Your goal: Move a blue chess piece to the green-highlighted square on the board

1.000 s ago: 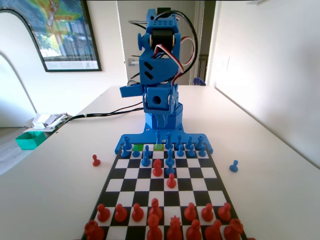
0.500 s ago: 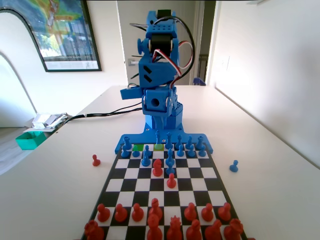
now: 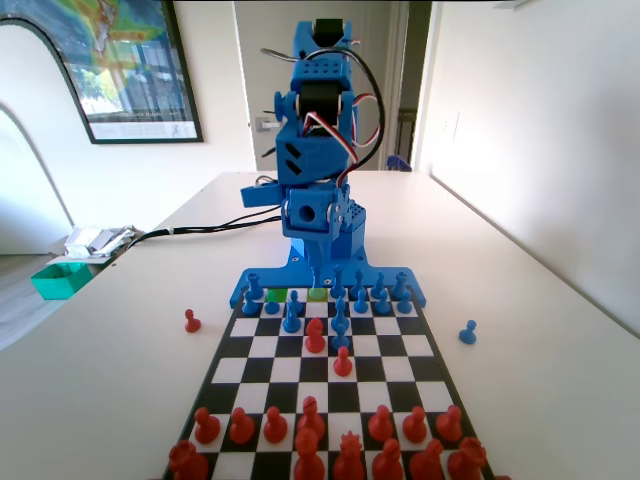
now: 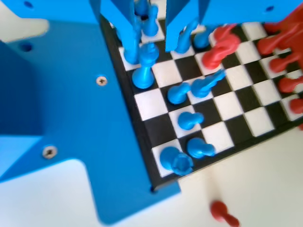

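I need to grab the tall blue chess piece by its upper body next, to move it to the green-highlighted square with my gripper.
The board [image 3: 262, 346] lies lengthwise, joined at its far edge to the blue base. Two green-highlighted squares [image 3: 277, 295] [image 3: 317, 294] sit in the far row among the blue pieces [image 3: 291, 318]. The blue arm [image 3: 312, 160] is folded high above the base. In the wrist view my gripper [image 4: 154, 47] hangs over the board's blue end, jaws apart with nothing held. A tall blue piece [image 4: 144, 71] stands just below the left jaw, and more blue pieces [image 4: 187, 119] line the board's edge rows.
Two red pieces [image 3: 315, 336] stand mid-board close to the blue rows; the red ranks [image 3: 310, 425] fill the near end. A red pawn [image 3: 192, 320] lies off the board at left and a blue pawn [image 3: 467, 332] at right. Cables trail left from the base.
The arm has dipped slightly and shifted a little left in the fixed view. No piece has moved.
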Controlling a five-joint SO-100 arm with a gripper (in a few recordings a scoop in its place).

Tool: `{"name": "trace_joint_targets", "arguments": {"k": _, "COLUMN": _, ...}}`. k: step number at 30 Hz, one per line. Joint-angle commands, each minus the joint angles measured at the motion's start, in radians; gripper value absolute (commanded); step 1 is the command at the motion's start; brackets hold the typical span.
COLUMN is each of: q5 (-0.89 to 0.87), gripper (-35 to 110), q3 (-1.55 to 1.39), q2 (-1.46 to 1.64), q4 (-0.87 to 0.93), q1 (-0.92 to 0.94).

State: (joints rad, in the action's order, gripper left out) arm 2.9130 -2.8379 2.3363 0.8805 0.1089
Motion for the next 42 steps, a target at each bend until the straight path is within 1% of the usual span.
{"name": "trace_joint_targets", "arguments": {"k": 1, "q5": 0.416, "gripper": 11, "q3": -0.005, "q2": -0.008, "q4": -0.023, "q1": 0.006}}
{"name": "trace_joint_targets", "arguments": {"k": 20, "q5": 0.423, "gripper": 11, "q3": -0.097, "q2": -0.063, "q4": -0.193, "q1": 0.009}}
{"name": "trace_joint_targets", "arguments": {"k": 26, "q5": 0.422, "gripper": 10, "q3": -0.098, "q2": -0.075, "q4": -0.206, "q1": 0.008}}
{"name": "trace_joint_targets", "arguments": {"k": 35, "q5": 0.385, "gripper": 1, "q3": -0.098, "q2": -0.078, "q4": -0.222, "q1": -0.002}}
{"name": "trace_joint_targets", "arguments": {"k": 42, "q5": 0.377, "gripper": 1, "q3": -0.084, "q2": -0.080, "q4": -0.210, "q1": 0.009}}
